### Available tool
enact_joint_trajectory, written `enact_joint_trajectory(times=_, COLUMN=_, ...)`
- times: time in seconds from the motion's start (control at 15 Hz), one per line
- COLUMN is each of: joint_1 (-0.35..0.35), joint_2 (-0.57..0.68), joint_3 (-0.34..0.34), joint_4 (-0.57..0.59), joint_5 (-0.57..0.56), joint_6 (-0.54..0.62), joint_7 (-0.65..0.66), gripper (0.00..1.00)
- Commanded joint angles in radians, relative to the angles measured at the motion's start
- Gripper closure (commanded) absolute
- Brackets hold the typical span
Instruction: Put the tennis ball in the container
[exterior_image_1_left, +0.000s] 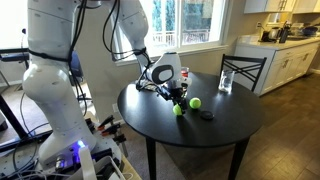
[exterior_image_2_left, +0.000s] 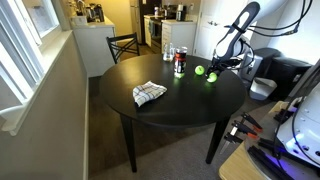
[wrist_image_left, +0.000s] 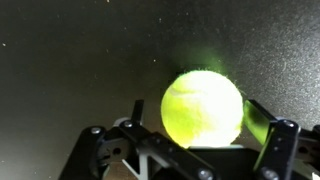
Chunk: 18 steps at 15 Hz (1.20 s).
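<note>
In the wrist view the ball (wrist_image_left: 202, 109) sits deep between my open fingers, reaching down on either side. My gripper closes on the ball now.
Two yellow-green tennis balls lie on the round black table (exterior_image_1_left: 160, 130). One ball (exterior_image_1_left: 179, 110) (exterior_image_2_left: 212, 76) sits between my gripper's (exterior_image_1_left: 174, 98) fingers. In the wrist view this ball (wrist_image_left: 202, 108) fills the space between the jaws (wrist_image_left: 200, 125). The right finger is at its edge and a gap shows on the left, so the gripper is open around it. The second ball (exterior_image_1_left: 196, 102) (exterior_image_2_left: 199, 70) lies just beyond it. The clear container (exterior_image_2_left: 180, 62) with a red band stands upright on the table, past the balls.
A clear drinking glass (exterior_image_1_left: 226, 80) stands near the table edge by a dark chair (exterior_image_1_left: 245, 68). A small dark object (exterior_image_1_left: 207, 115) lies near the balls. A checked cloth (exterior_image_2_left: 149, 93) lies mid-table. A cabinet and window are behind.
</note>
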Motion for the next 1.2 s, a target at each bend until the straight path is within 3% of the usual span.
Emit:
enact_joint_trajectory(times=0.0, joint_1=0.011, joint_2=0.017, joint_3=-0.004, joint_4=-0.001, joint_5=0.025, joint_6=0.043, joint_7=-0.028, gripper=0.0)
enact_joint_trajectory(times=0.27, joint_1=0.011, joint_2=0.024, joint_3=-0.002, joint_4=0.002, joint_5=0.028, joint_6=0.04, joint_7=-0.029, gripper=0.0)
enact_joint_trajectory(times=0.33, joint_1=0.01, joint_2=0.024, joint_3=-0.001, joint_4=0.002, joint_5=0.028, joint_6=0.044, joint_7=-0.03, gripper=0.25)
enact_joint_trajectory(times=0.4, joint_1=0.01, joint_2=0.025, joint_3=-0.001, joint_4=0.002, joint_5=0.027, joint_6=0.044, joint_7=-0.031, gripper=0.26)
enact_joint_trajectory(times=0.73, joint_1=0.017, joint_2=0.016, joint_3=-0.007, joint_4=-0.003, joint_5=0.021, joint_6=0.051, joint_7=-0.031, gripper=0.56)
enact_joint_trajectory(times=0.87, joint_1=0.03, joint_2=-0.004, joint_3=-0.022, joint_4=-0.014, joint_5=0.006, joint_6=0.048, joint_7=-0.028, gripper=0.56)
enact_joint_trajectory(times=1.13, joint_1=0.108, joint_2=-0.047, joint_3=-0.132, joint_4=-0.014, joint_5=-0.065, joint_6=-0.002, joint_7=0.01, gripper=0.56)
